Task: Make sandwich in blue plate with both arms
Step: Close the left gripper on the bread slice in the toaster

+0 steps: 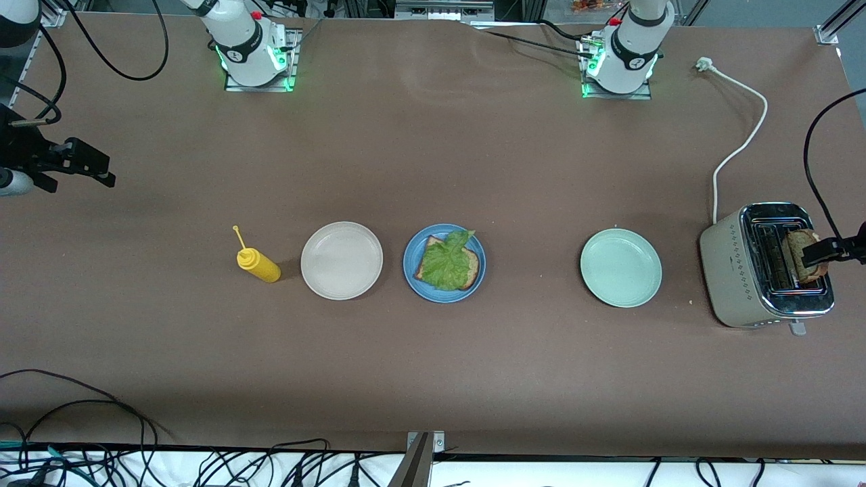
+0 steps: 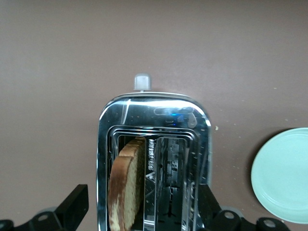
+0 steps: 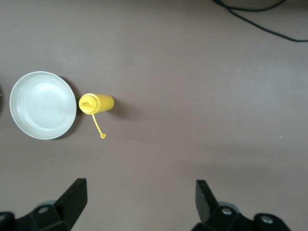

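Note:
My left gripper grabs the toaster's bread slice by its crust edge (image 1: 806,253) next, to top the lettuce on the blue plate (image 1: 411,265).
The blue plate (image 1: 411,265) lies mid-table and holds one brown bread slice (image 1: 473,265) with a ruffled green lettuce leaf (image 1: 446,264) on top. A second bread slice (image 1: 800,245) (image 2: 126,187) stands upright in one slot of the toaster (image 1: 734,270) (image 2: 154,108) at the left arm's end of the table. My left gripper (image 1: 835,249) (image 2: 143,207) hangs open over the toaster, its fingers (image 2: 77,204) wide apart on either side of it, holding nothing. My right gripper (image 1: 95,169) (image 3: 142,202) waits open over bare table at the right arm's end.
A pale mint-green plate (image 1: 620,267) (image 2: 284,173) lies between the blue plate and the toaster. A beige plate (image 1: 342,260) (image 3: 43,105) and a yellow squeeze bottle (image 1: 258,264) (image 3: 96,103) sit toward the right arm's end. The toaster's white cord (image 1: 741,142) runs toward the left arm's base.

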Action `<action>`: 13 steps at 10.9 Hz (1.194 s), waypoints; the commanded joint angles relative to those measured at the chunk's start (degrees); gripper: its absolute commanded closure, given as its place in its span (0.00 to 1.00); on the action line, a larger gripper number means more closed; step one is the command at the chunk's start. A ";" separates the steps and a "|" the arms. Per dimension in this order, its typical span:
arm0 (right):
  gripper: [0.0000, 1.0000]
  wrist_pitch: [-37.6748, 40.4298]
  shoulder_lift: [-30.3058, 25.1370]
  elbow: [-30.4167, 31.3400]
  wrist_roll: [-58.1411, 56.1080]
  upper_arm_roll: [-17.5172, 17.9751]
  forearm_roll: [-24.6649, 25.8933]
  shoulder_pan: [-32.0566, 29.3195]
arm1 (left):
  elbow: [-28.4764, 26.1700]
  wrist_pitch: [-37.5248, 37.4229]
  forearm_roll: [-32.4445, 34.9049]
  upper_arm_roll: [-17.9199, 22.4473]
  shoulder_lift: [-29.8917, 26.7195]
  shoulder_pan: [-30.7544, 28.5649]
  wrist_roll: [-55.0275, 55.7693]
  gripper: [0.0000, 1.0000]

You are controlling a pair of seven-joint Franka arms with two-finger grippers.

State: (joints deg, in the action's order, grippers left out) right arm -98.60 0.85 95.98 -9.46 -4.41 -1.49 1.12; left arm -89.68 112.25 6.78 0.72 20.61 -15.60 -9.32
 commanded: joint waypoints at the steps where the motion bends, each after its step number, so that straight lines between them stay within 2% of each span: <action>1: 0.00 1.65 -0.06 -1.58 -0.30 -0.69 0.79 -0.07 | 1.88 0.17 -1.77 -0.54 3.73 -1.89 -0.87 0.00; 3: 0.00 2.09 0.03 -2.02 -0.30 -0.69 0.87 -0.07 | -0.05 -0.80 -1.86 -0.54 3.82 -2.68 -3.92 0.01; 4: 0.00 2.09 0.03 -2.02 -0.30 -0.69 0.87 -0.07 | -0.58 -0.80 -1.86 -0.54 4.08 -3.38 -7.78 0.16; 6: 0.00 2.09 0.03 -2.11 -0.30 -0.69 0.87 -0.07 | -0.41 -0.71 -1.78 -0.54 4.87 -5.22 -12.37 0.78; 7: 0.00 2.18 0.03 -2.11 -0.30 -0.69 0.87 -0.07 | -0.50 -0.80 -1.51 -0.54 4.96 -5.23 -12.47 0.99; 13: 0.00 2.18 0.03 -2.11 -0.30 -0.78 0.87 -0.07 | 0.55 -3.69 -1.77 -0.80 4.26 -5.14 -12.30 1.00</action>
State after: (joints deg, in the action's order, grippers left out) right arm -97.62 0.83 95.06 -9.46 -5.06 -1.47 1.10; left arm -90.15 111.00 6.35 0.13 25.82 -20.57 -20.16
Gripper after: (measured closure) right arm 0.000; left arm 0.859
